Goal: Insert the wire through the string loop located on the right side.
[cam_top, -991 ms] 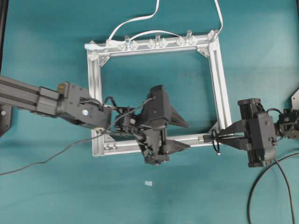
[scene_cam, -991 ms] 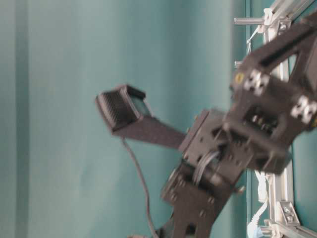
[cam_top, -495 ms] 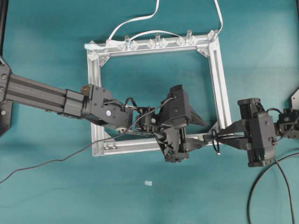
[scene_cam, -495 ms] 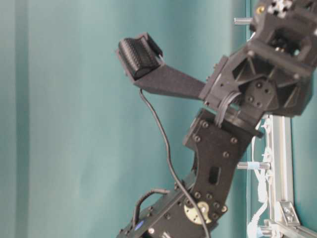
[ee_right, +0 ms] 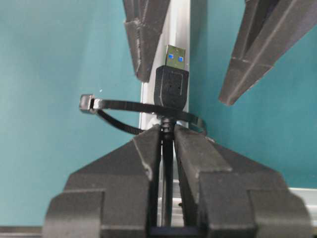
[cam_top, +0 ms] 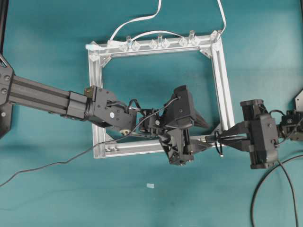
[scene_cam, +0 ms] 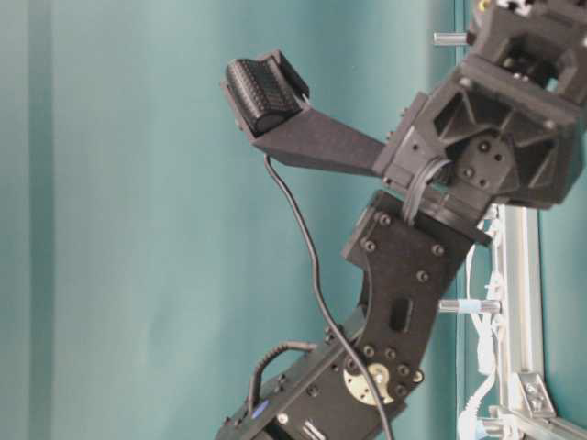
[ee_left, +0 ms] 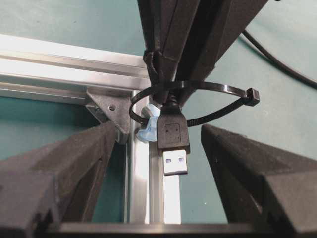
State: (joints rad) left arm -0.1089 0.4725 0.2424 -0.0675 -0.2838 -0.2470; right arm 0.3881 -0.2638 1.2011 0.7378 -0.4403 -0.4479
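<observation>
The zip-tie loop (ee_left: 218, 91) and the robot's right gripper crowd the wire just behind, so the left gripper will next grab the wire by its dark plug (ee_left: 172, 133).
The wire's dark plug (ee_right: 172, 89) with its metal tip (ee_left: 176, 158) pokes out through the zip-tie loop (ee_left: 218, 91), a thin black ring tied to the silver frame (cam_top: 222, 80) at its lower right corner. My right gripper (ee_right: 167, 131) is shut on the wire just behind the plug, right at the loop (ee_right: 124, 105). My left gripper (ee_left: 162, 148) is open, one finger (ee_right: 146, 44) on each side of the plug without touching it. From overhead, both grippers meet at that corner (cam_top: 213, 140).
White cables (cam_top: 142, 19) and clear clips (cam_top: 159, 42) sit along the frame's far bar. A blue scrap (ee_left: 148, 130) sits where the loop is tied. Black cables trail over the teal table at lower left (cam_top: 47, 165) and lower right (cam_top: 265, 184).
My left arm has swung right along the frame's near bar until its open fingers bracket the plug. The right gripper has held still with the wire.
</observation>
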